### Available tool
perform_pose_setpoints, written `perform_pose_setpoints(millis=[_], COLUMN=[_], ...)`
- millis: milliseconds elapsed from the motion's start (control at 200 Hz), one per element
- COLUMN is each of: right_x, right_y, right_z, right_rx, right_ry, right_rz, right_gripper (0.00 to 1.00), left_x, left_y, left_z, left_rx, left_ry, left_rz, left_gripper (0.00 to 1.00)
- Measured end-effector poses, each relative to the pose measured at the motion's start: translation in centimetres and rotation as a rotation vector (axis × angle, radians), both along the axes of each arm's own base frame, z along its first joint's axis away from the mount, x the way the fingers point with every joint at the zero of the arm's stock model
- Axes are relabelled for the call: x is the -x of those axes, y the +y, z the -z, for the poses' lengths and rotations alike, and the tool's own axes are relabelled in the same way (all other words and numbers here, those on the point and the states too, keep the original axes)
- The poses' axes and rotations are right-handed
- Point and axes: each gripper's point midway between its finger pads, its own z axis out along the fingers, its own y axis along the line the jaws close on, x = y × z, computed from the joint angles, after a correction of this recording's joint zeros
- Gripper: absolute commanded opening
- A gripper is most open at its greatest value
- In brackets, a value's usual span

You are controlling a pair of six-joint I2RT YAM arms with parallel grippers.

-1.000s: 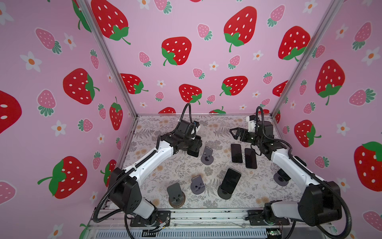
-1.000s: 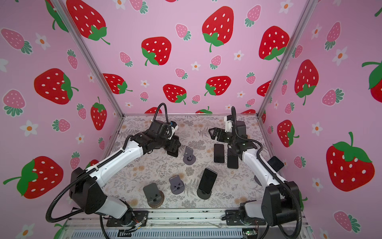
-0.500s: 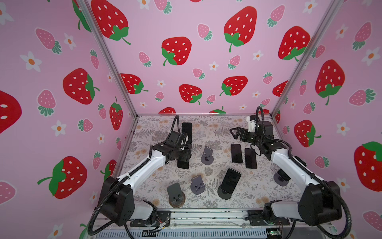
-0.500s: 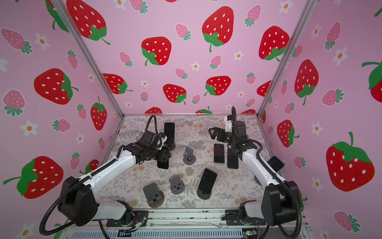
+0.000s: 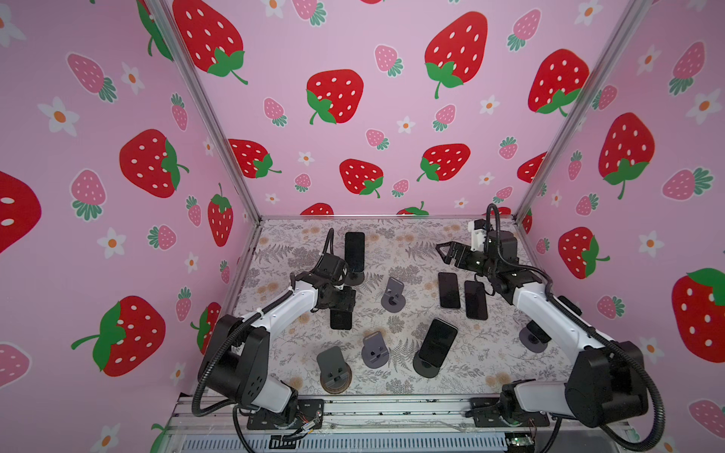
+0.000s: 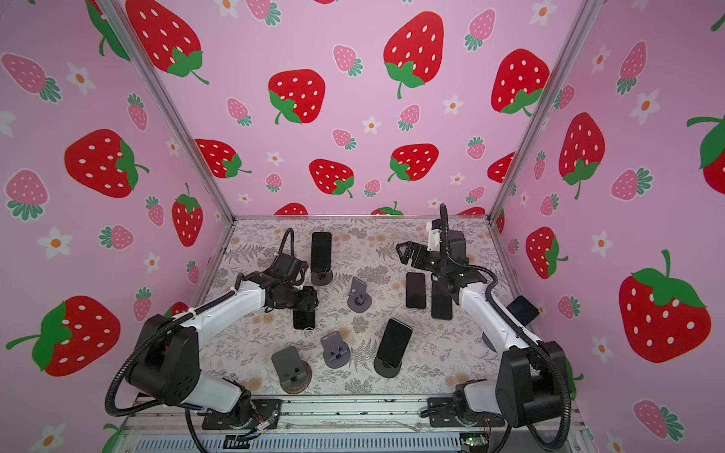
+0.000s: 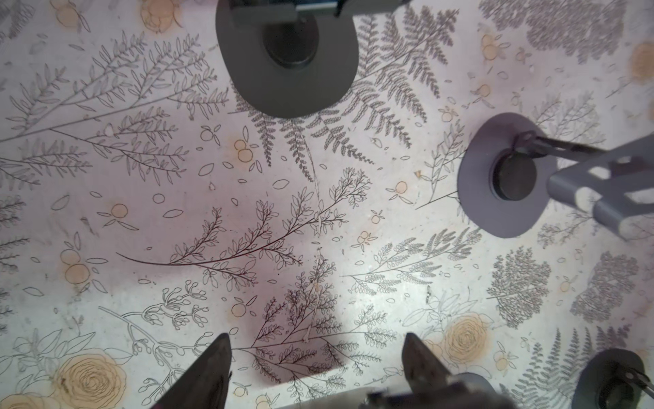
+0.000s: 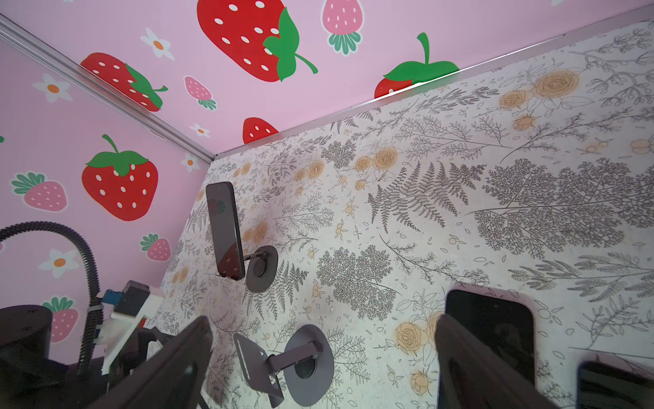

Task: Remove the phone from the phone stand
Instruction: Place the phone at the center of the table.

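The black phone point(image 5: 340, 321) would come down onto the flat table if my left gripper opened now, so it should keep holding until the phone is lower.
My left gripper point(image 5: 342, 302) points down at the left-middle of the table, shut across a black phone point(image 5: 340, 321) that hangs below it; the same phone point(image 6: 304, 321) shows in both top views. In the left wrist view the left gripper point(image 7: 315, 357) has its fingers a phone's width apart, with only a blurred grey edge between them. Behind it another phone point(image 5: 354, 251) leans on a phone stand point(image 5: 355, 279). My right gripper point(image 5: 441, 251) hovers open and empty at the back right; in its wrist view the right gripper point(image 8: 325, 354) frames an empty stand point(image 8: 300, 364).
An empty stand point(image 5: 392, 296) sits mid-table, with two more empty ones point(image 5: 333, 370) point(image 5: 374, 349) at the front. A phone point(image 5: 435, 345) leans on a front stand. Two phones point(image 5: 448, 290) point(image 5: 475, 300) lie flat under the right arm. One stand point(image 5: 531, 339) is beside the right arm.
My left arm pulled back from the rear of the table toward the front left, carrying the phone and uncovering the back stand with its phone. The right arm stayed still.
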Motion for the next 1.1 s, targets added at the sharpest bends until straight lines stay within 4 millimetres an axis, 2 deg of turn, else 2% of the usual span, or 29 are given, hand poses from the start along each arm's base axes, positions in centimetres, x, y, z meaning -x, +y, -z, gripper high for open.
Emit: perform_pose_setpoints(millis=[140, 540, 755, 996, 1096], right_x=[0.0, 0.0, -0.1, -0.4, -0.7], right_y=[0.0, 0.0, 0.0, 0.2, 0.3], right_z=[0.0, -0.1, -0.1, -0.5, -0.6], right_rx=[0.000, 0.004, 0.005, 0.001, 0.001], right_ry=[-0.001, -0.006, -0.007, -0.009, -0.010], right_rz=[0.000, -0.003, -0.004, -0.008, -0.011], right_gripper=[1.00, 1.00, 1.00, 1.00, 1.00], left_x=[0.4, -0.4, -0.6, -0.1, -0.4], left_y=[0.2, 0.2, 0.6, 2.0, 1.8], left_z=[1.8, 3.1, 3.6, 5.1, 5.1], left_rx=[-0.016, -0.026, -0.047, -0.174, -0.194], left_ry=[0.065, 0.096, 0.086, 0.105, 0.100], left_rz=[-0.013, -0.070, -0.107, -0.102, -0.091], left_gripper=[0.69, 0.70, 0.74, 0.76, 0.78])
